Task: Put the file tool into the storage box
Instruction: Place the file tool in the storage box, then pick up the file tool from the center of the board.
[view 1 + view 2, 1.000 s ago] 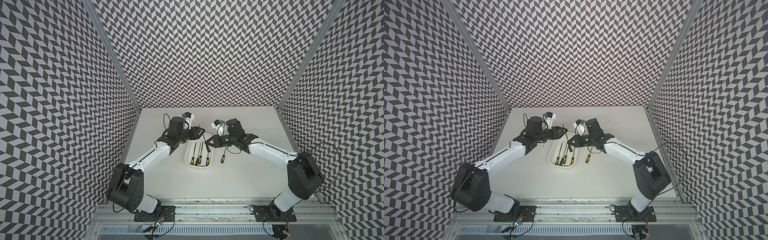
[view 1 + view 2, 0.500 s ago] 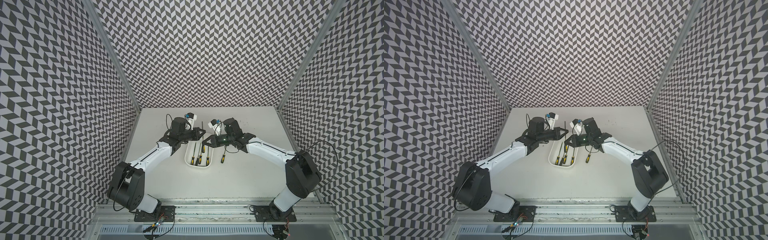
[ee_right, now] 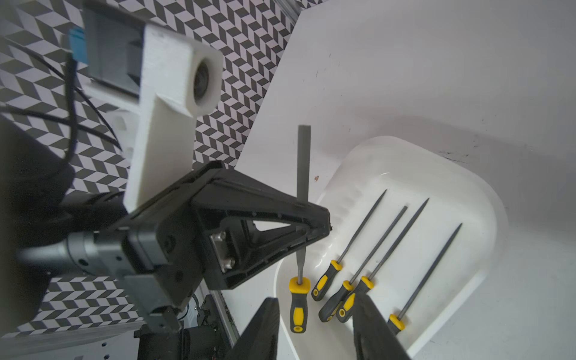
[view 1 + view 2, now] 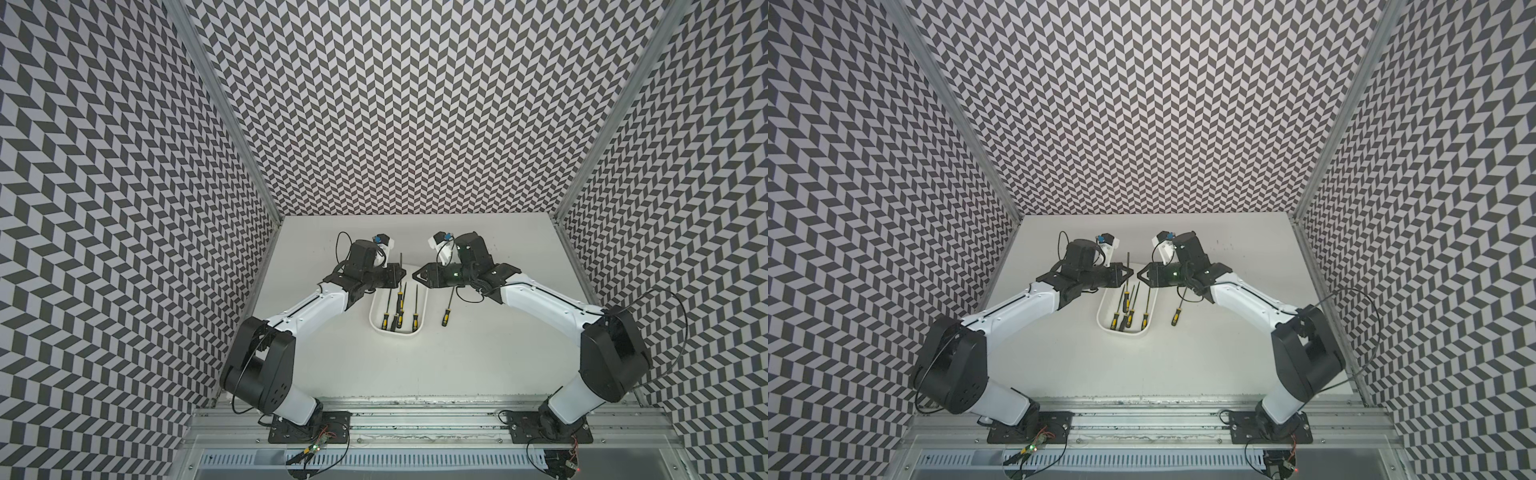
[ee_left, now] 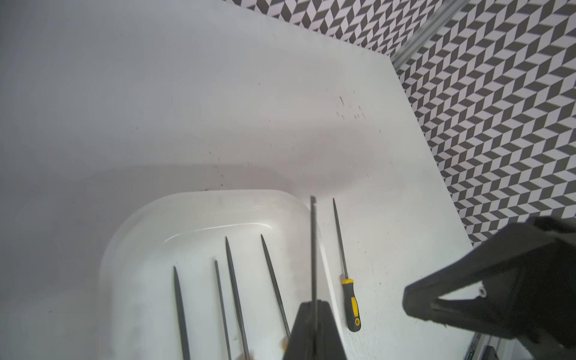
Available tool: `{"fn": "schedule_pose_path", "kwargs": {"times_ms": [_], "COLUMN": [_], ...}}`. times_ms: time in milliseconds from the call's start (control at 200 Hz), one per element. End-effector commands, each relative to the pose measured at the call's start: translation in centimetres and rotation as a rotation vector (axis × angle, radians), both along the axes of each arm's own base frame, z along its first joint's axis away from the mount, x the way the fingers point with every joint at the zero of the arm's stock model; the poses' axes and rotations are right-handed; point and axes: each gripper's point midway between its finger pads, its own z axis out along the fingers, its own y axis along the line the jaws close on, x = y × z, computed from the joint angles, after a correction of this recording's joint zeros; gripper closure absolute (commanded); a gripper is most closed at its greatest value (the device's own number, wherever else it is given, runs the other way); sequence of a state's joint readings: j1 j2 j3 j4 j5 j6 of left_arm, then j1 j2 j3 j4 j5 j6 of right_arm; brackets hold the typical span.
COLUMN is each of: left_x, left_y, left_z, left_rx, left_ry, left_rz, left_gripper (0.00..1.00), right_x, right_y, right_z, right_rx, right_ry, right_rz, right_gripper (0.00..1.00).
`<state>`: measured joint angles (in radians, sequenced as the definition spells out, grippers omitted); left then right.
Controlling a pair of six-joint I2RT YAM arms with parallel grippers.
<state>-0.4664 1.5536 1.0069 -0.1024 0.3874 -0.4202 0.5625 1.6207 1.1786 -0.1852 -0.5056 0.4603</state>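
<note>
I should keep the file tool in my left gripper and first move it about 11 cm down and about 2 cm back toward my base. It's too early to let go, because the file tool's handle hangs below my fingers and above the bottom of the box.
My left gripper (image 4: 401, 274) (image 4: 1128, 274) (image 5: 313, 304) is shut on the grey shaft of a file tool (image 3: 302, 162). The file hangs over the middle of the white storage box (image 4: 420, 328) (image 4: 1100, 322) (image 5: 124, 224) (image 3: 486, 199), blade up. Its black-and-yellow handle (image 3: 298, 299) points down at the box. My right gripper (image 4: 415, 276) (image 4: 1140, 275) (image 3: 314, 324) faces the left one, open, with its fingers (image 3: 265, 327) clear to the right of that handle. Several files (image 4: 399, 316) (image 5: 237, 280) lie in the box.
One more file (image 4: 447, 309) (image 4: 1177, 311) (image 5: 349, 299) lies on the white table just right of the box, under my right arm. Patterned walls close in the table on three sides. A metal rail (image 4: 415, 409) runs along the front.
The left gripper has shut on the file's shaft. The right gripper's jaws have opened and let go of the handle. Both grippers have drawn slightly apart.
</note>
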Motion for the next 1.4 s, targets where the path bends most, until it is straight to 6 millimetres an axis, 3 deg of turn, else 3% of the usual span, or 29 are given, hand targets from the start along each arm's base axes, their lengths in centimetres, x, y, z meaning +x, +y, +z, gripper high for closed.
{"fn": "schedule_pose_path", "kwargs": {"times_ms": [0, 285, 476, 586, 736, 971, 1132, 1222, 1392], "left_x": [-1.0, -1.8, -1.8, -1.6, -1.5, -0.9, -0.3, -0.1, 0.1], "left_y": [-1.3, -1.7, -1.3, -1.4, -1.6, -1.9, -1.6, -1.3, -0.7], "left_z": [-3.0, -8.5, -9.9, -10.0, -9.3, -6.3, -4.5, -3.9, -2.9], "left_rx": [0.041, 0.132, 0.172, 0.183, 0.166, 0.134, 0.124, 0.122, 0.116], "left_ry": [0.06, 0.178, 0.216, 0.222, 0.207, 0.152, 0.109, 0.096, 0.074], "left_rz": [-0.033, -0.03, -0.011, -0.007, -0.012, -0.007, 0.015, 0.021, 0.039], "left_gripper": [1.0, 1.0, 1.0, 0.82, 0.69, 0.67, 0.64, 0.62, 0.6], "right_x": [0.7, 0.8, 0.7, 0.4, 0.4, -0.6, -2.2, -2.9, -3.3], "right_y": [-1.1, -2.5, -3.0, -3.0, -4.2, -8.3, -8.8, -8.7, -8.4], "right_z": [-0.1, -0.5, -0.5, -0.7, -2.8, -10.6, -14.3, -15.7, -16.7], "right_rx": [-0.011, -0.01, -0.002, -0.001, -0.074, -0.337, -0.406, -0.434, -0.463], "right_ry": [-0.008, 0.013, 0.012, 0.02, 0.068, 0.229, 0.311, 0.346, 0.363], "right_rz": [-0.04, -0.065, -0.079, -0.074, -0.123, -0.256, -0.236, -0.22, -0.202], "right_gripper": [0.59, 0.6, 0.6, 0.61, 0.61, 0.62, 0.61, 0.58, 0.56]}}
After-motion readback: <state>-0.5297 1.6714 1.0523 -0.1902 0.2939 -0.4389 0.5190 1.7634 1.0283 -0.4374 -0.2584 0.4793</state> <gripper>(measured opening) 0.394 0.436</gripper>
